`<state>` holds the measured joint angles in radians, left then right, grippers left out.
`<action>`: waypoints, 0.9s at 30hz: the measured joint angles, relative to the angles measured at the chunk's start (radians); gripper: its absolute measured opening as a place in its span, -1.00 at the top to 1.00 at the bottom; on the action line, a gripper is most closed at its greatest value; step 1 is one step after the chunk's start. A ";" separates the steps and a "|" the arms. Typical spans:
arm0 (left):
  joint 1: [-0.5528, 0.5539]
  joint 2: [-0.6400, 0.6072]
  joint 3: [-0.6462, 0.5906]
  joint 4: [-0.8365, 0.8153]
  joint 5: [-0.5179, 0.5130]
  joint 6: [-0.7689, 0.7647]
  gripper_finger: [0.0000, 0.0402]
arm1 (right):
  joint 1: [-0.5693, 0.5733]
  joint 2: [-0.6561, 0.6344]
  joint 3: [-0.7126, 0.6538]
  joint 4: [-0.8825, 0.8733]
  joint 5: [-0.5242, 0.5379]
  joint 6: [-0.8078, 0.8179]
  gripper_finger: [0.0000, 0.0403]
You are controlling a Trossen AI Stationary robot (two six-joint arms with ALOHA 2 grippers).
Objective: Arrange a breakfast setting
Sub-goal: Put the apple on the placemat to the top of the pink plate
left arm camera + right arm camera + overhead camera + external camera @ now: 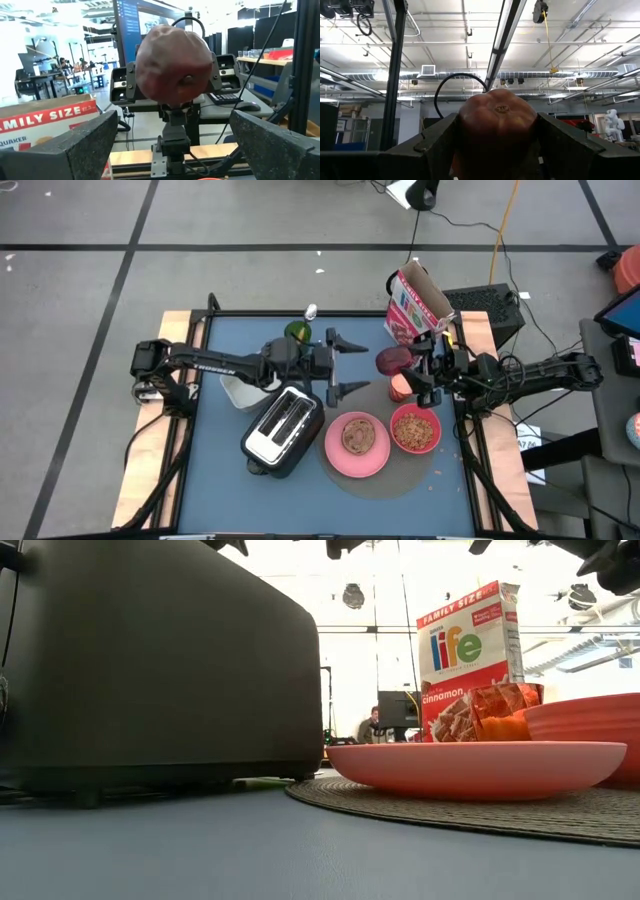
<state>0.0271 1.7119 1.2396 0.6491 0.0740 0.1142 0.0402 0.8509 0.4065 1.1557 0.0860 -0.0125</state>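
Note:
I should grab the fruit (392, 360) by its smooth round sides with my left gripper next. Then I can add it by the pink plate (340, 460).
The dark red fruit (392, 360) hangs in the air over the table's right half, with my right gripper (405, 362) shut on it; it shows in the lower middle of the right wrist view (497, 127). My left gripper (350, 365) stands open just left of the fruit, its fingers (75, 145) wide apart and clear of it (172, 60). The pink plate (340, 460) lies on a round mat with the browned bread (358, 435) on it. The red bowl (415, 430) of cereal stands to its right. The small cup (400, 387) stands below the fruit. My right gripper pinches the fruit by two opposite sides (467, 132) between its two fingers (432, 145). The fingers come from the table's right side and slant upward. The fruit is lifted clear of the table, with its dimpled end (499, 108) facing the wrist.
A silver-and-black toaster (283, 430) lies left of the plate. A cereal box (415, 305) stands at the back right, and a white container (238, 390) sits under my left arm. A green object (297, 330) lies near the far edge. There is bare blue table at the near left.

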 joint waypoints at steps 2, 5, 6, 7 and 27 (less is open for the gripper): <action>-0.001 0.000 0.000 0.000 0.000 0.014 -0.93 | 0.000 0.000 0.000 0.004 0.000 -0.006 -0.26; -0.001 0.000 0.000 0.011 -0.010 0.016 -0.93 | 0.000 0.002 0.000 0.016 0.000 -0.028 -0.26; -0.002 0.000 0.000 0.014 -0.020 0.019 -0.93 | 0.000 0.005 0.000 0.023 0.000 -0.033 -0.26; -0.002 0.000 0.000 0.020 -0.028 0.024 -0.93 | 0.000 0.008 0.000 0.028 0.000 -0.034 -0.26; -0.031 0.004 0.000 0.134 -0.086 0.106 -0.93 | -0.002 0.167 0.000 0.283 -0.004 -0.090 -0.26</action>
<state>-0.0036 1.7161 1.2400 0.7829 -0.0124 0.2199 0.0383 1.0178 0.4065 1.4392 0.0822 -0.1024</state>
